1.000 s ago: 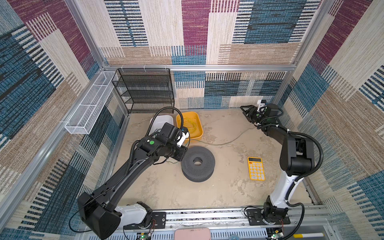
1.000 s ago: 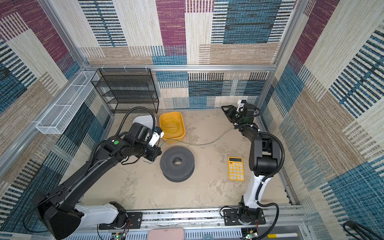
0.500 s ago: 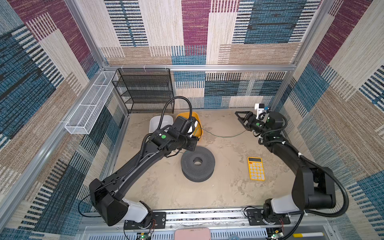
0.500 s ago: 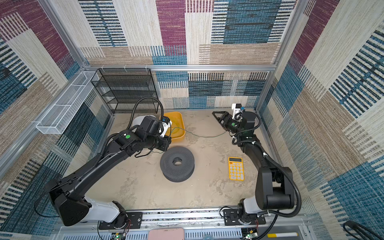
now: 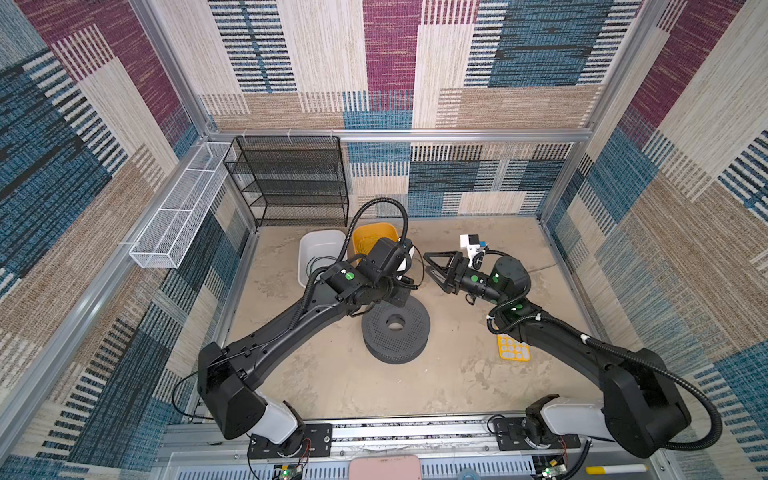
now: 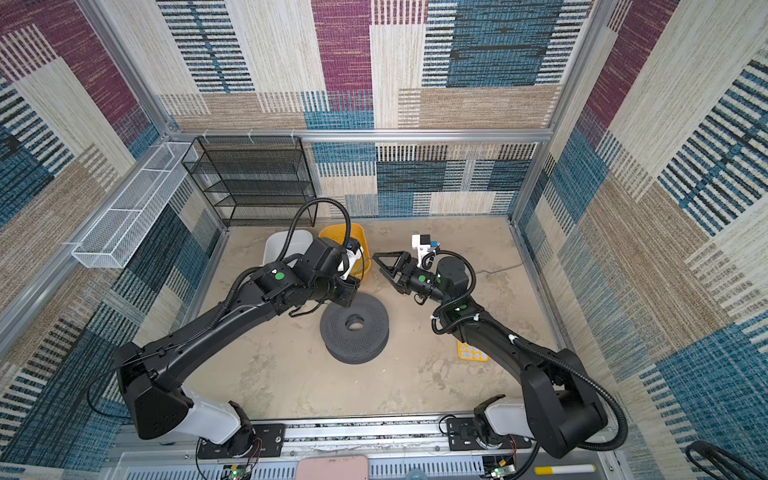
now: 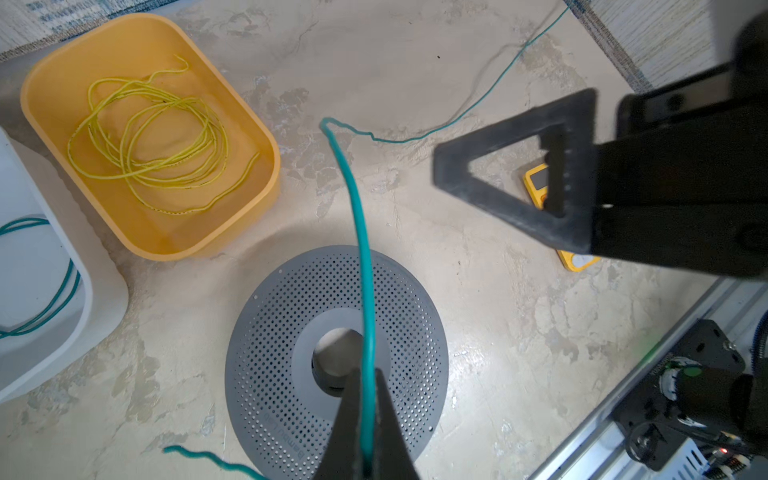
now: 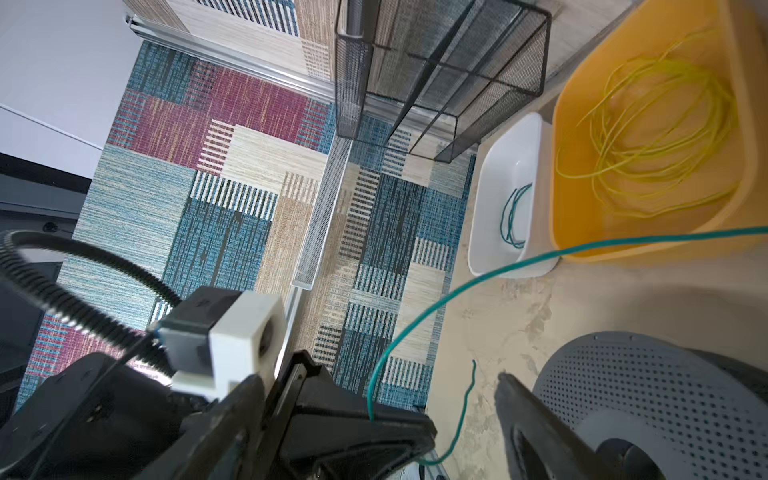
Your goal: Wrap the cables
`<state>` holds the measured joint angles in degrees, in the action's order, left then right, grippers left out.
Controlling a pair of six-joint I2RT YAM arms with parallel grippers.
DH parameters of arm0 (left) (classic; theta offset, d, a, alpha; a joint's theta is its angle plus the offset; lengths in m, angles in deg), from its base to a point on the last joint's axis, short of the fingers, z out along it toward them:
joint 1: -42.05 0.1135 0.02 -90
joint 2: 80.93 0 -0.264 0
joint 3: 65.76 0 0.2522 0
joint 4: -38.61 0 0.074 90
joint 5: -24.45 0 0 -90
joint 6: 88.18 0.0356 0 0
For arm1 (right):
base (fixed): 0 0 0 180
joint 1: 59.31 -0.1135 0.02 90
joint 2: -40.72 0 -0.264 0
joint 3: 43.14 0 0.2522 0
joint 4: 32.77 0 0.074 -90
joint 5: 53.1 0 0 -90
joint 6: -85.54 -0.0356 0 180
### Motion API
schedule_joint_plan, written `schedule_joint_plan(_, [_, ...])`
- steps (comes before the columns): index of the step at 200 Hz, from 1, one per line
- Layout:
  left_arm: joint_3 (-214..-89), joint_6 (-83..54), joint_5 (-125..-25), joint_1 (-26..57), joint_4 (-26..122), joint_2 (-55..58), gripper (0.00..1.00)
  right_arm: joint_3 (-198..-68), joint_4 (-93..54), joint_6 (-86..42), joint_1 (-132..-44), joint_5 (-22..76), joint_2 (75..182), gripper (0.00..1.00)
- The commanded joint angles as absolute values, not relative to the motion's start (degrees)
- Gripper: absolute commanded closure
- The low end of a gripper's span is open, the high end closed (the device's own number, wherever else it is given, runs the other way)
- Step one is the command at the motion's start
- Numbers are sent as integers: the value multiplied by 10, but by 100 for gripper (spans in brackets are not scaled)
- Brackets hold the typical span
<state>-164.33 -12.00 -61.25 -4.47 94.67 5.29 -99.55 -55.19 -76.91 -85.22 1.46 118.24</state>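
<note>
I will next grab the teal-green cable [image 7: 357,216] with my right gripper beside the left gripper's fingers, near the cable's short loose end. That leaves my left gripper free to wrap the spool.
My left gripper [image 7: 365,374] is shut on a teal-green cable [image 7: 357,216] and hangs over the grey perforated spool [image 7: 407,332]. From the jaws the cable arcs up, kinks, then trails across the floor toward the far right wall. Its short free end [image 8: 465,399] dangles below the grip. My right gripper [image 5: 430,266] stands wide open just right of the left one, nothing between its fingers [image 7: 498,137]. A yellow cable [image 7: 153,141] lies coiled in the yellow bin [image 7: 266,137]. Teal and darker cable loops [image 8: 513,216] lie in the white bin [image 8: 486,195].
In both top views the spool [image 5: 411,336] sits mid-floor, with both bins behind it at the left. A yellow calculator [image 5: 515,351] lies under the right arm. A black wire rack [image 5: 291,178] and a white mesh basket [image 5: 174,224] line the back left.
The right arm swung from the back right corner toward the centre while its jaws opened. The left arm carried the teal cable right, from beside the bins to over the spool.
</note>
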Motion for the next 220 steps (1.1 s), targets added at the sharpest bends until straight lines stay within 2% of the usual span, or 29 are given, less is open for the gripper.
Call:
schedule_joint_plan(1, [-1636,-93,-594,-53,920,48,100,-1012,-606,-816,-866,11,1215,14])
schedule_joint_plan(19, [-1634,-85,-589,-58,919,49,100,-1017,-613,-827,-875,13,1231,19])
schedule_joint_plan(27, [-1633,-81,-588,-59,918,50,100,-1009,-629,-832,-876,20,1233,25])
schedule_joint_plan(39, [-1630,-79,-585,-61,918,54,100,-1006,-632,-834,-877,26,1234,38])
schedule_joint_plan(61, [-1625,-75,-585,-62,917,53,100,-1008,-631,-829,-876,27,1240,71])
schedule_joint_plan(69, [-1624,-73,-587,-62,916,51,100,-1009,-628,-824,-877,27,1242,77])
schedule_joint_plan(95, [-1616,-65,-592,-64,909,43,100,-1014,-630,-823,-876,15,1255,79])
schedule_joint_plan(122, [-1613,-57,-596,-65,904,44,100,-1019,-627,-817,-879,12,1259,75])
schedule_joint_plan(138, [-1613,-52,-599,-64,905,48,100,-1020,-626,-813,-881,9,1260,68])
schedule_joint_plan(155, [-1615,-49,-601,-65,905,53,100,-1019,-629,-814,-883,7,1262,69])
schedule_joint_plan(168, [-1616,-47,-600,-64,905,54,100,-1018,-629,-813,-883,0,1265,74])
schedule_joint_plan(194, [-1616,-41,-589,-65,905,52,100,-1007,-633,-809,-882,12,1258,100])
schedule_joint_plan(198, [-1616,-40,-587,-65,905,51,100,-1008,-630,-806,-882,12,1257,100])
schedule_joint_plan(202, [-1616,-39,-587,-65,906,49,96,-1006,-630,-806,-883,15,1255,100])
schedule_joint_plan(209, [-1616,-35,-587,-64,910,44,82,-1002,-633,-801,-883,20,1252,100])
schedule_joint_plan(212, [-1616,-33,-587,-65,913,41,74,-1002,-631,-798,-883,22,1250,100])
schedule_joint_plan(213, [-1617,-32,-587,-65,914,40,68,-1002,-629,-797,-882,22,1249,100])
schedule_joint_plan(214, [-1617,-31,-588,-65,916,39,68,-1002,-628,-795,-882,23,1249,100])
schedule_joint_plan(220, [-1618,-32,-583,-64,923,30,49,-1003,-620,-788,-881,29,1245,100])
